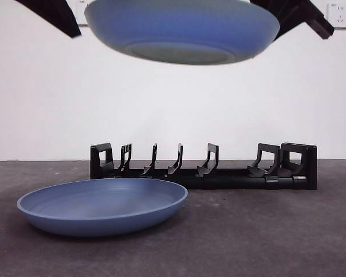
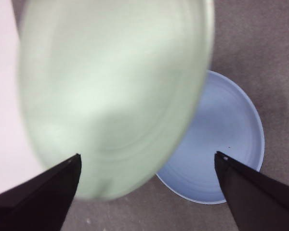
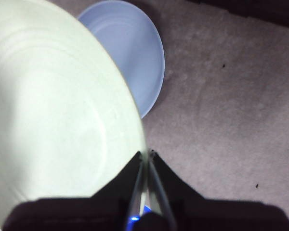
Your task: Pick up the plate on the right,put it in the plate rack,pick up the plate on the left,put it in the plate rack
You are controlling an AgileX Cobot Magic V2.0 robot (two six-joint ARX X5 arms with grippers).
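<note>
My left gripper next needs to grab the raised plate by its upper rim [image 2: 183, 120], so that it can set the plate upright in the plate rack.
One pale green plate [image 1: 181, 29] hangs high above the table, its underside facing the front view. My right gripper [image 3: 147, 159] is shut on its rim; in both wrist views this plate [image 3: 53, 110] looks pale and washed out. The left gripper [image 2: 147, 155] is open with its jaws wide apart, and the raised plate [image 2: 111, 86] fills the space ahead of them, close to one jaw. I cannot tell whether they touch. A blue plate [image 1: 104, 205] lies flat on the table at the left, below the raised one [image 2: 221, 144]. Behind it stands the black plate rack [image 1: 219, 173], with nothing in its slots.
Both arms enter the front view at the top corners, one [image 1: 52, 14] on the left and one [image 1: 300, 14] on the right. A white wall with a socket [image 1: 340, 14] closes off the back. Grey table surface [image 1: 265, 231] stretches in front of the rack.
</note>
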